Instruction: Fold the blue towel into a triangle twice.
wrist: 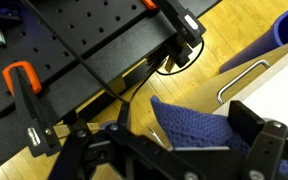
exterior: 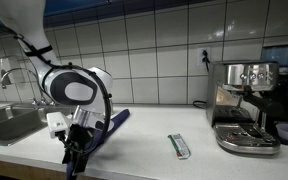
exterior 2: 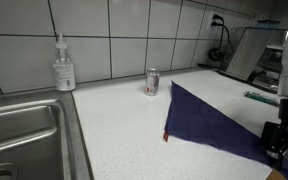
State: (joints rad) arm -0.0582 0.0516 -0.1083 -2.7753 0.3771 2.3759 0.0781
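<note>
The blue towel (exterior 2: 212, 126) needs its near corner folded toward its back side point. My gripper needs to grab it by that near corner next.
The blue towel (exterior 2: 212, 126) lies on the white counter as a flat navy triangle, one point towards the back wall. In an exterior view only a strip of the blue towel (exterior: 117, 120) shows behind the arm. My gripper (exterior: 76, 153) hangs at the counter's front edge, at the towel's near corner, and shows at the frame's right edge in an exterior view (exterior 2: 281, 140). In the wrist view the gripper (wrist: 184, 138) stands open, its jaws wide apart on either side of the towel's corner (wrist: 199, 125), which overhangs the edge above the wooden floor.
A silver-green packet (exterior: 179, 146) lies on the counter beside an espresso machine (exterior: 246, 106). A soda can (exterior 2: 152, 82) and a soap bottle (exterior 2: 63, 65) stand by the tiled wall. A steel sink (exterior 2: 24, 135) is set into the counter. Below the edge is a black clamped board (wrist: 84, 60).
</note>
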